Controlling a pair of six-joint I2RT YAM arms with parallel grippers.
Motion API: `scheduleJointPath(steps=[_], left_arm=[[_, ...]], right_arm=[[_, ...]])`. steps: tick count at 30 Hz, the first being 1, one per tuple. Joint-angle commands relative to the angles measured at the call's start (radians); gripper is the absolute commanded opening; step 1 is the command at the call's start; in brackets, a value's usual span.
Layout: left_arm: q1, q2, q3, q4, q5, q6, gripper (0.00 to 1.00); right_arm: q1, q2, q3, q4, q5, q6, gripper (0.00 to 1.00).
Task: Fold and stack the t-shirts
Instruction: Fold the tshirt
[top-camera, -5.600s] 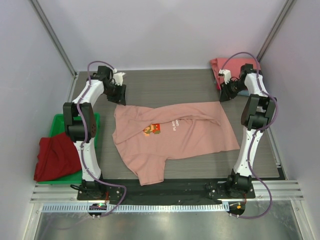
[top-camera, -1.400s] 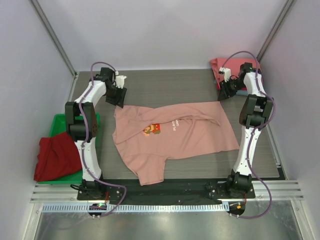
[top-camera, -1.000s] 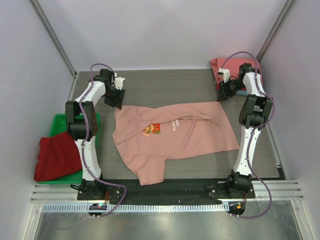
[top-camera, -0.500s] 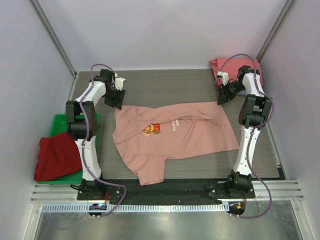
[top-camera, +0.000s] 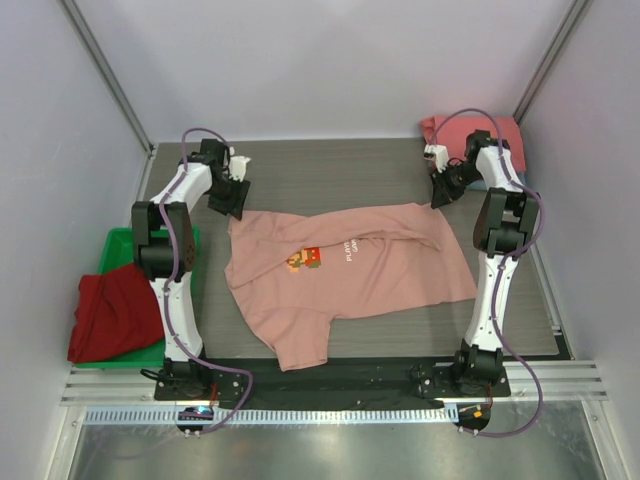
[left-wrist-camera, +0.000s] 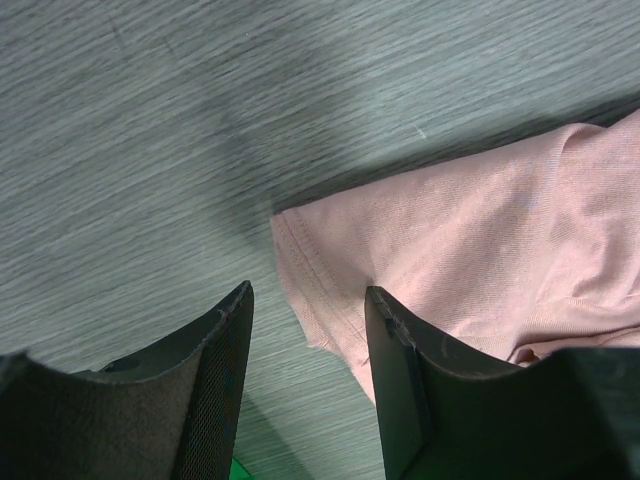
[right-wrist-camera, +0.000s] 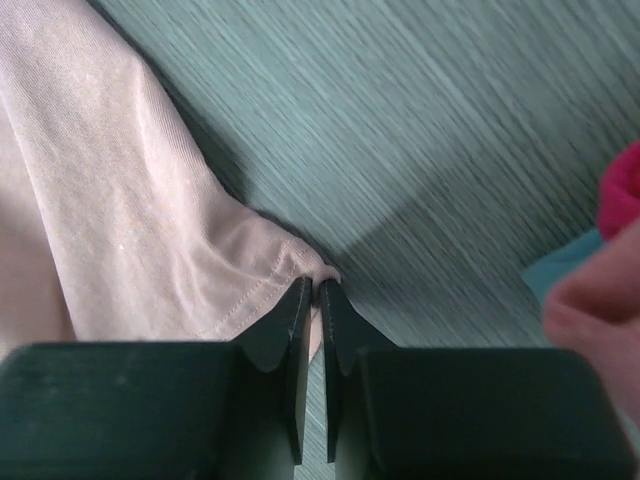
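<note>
I should next grab the dusty-pink t-shirt's far shoulder corner (top-camera: 237, 219) (left-wrist-camera: 291, 228) opposite my right gripper's with my left gripper. Then I can stretch and straighten the t-shirt for folding.
The dusty-pink t-shirt (top-camera: 350, 265) with the pixel character print lies spread on the table. My left gripper (top-camera: 232, 205) is open just above its back left corner; in the left wrist view the fingers (left-wrist-camera: 308, 290) straddle the shirt's shoulder corner (left-wrist-camera: 320, 280). My right gripper (top-camera: 438, 198) is at the back right corner; in the right wrist view its jaws (right-wrist-camera: 315, 285) are shut on the hem edge of the pink shirt (right-wrist-camera: 150, 220). A coral-red shirt (top-camera: 505, 128) lies at the back right. A dark red shirt (top-camera: 115, 310) lies at the left.
The dark red shirt rests on a green tray (top-camera: 187, 250) off the table's left edge. The coral-red cloth (right-wrist-camera: 625, 185) and a blue-grey patch (right-wrist-camera: 560, 272) show close to the right gripper. White walls and slanted metal posts enclose the table.
My right gripper has moved a little left and forward from beside the coral-red shirt to the pink shirt's back right corner. My left gripper has stayed over the back left corner.
</note>
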Motion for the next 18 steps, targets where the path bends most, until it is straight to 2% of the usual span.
scheduleJointPath(steps=[1,2,5,11,18], left_arm=[[0.004,-0.019,-0.001,-0.001,-0.012,0.024,0.50],[0.004,-0.021,-0.002,-0.001,-0.013,0.021,0.50],[0.004,-0.027,-0.010,-0.001,-0.017,0.020,0.50],[0.004,-0.047,-0.025,-0.001,-0.020,-0.003,0.51],[0.010,-0.053,-0.013,0.004,-0.012,-0.036,0.53]], right_arm=[[0.040,-0.008,-0.079,0.078,0.129,-0.019,0.13],[0.040,-0.013,-0.086,0.112,0.134,-0.007,0.08],[0.040,-0.037,-0.102,0.183,0.171,0.051,0.01],[0.037,-0.132,-0.190,0.281,0.218,0.079,0.01],[0.020,-0.160,-0.221,0.296,0.244,0.088,0.01]])
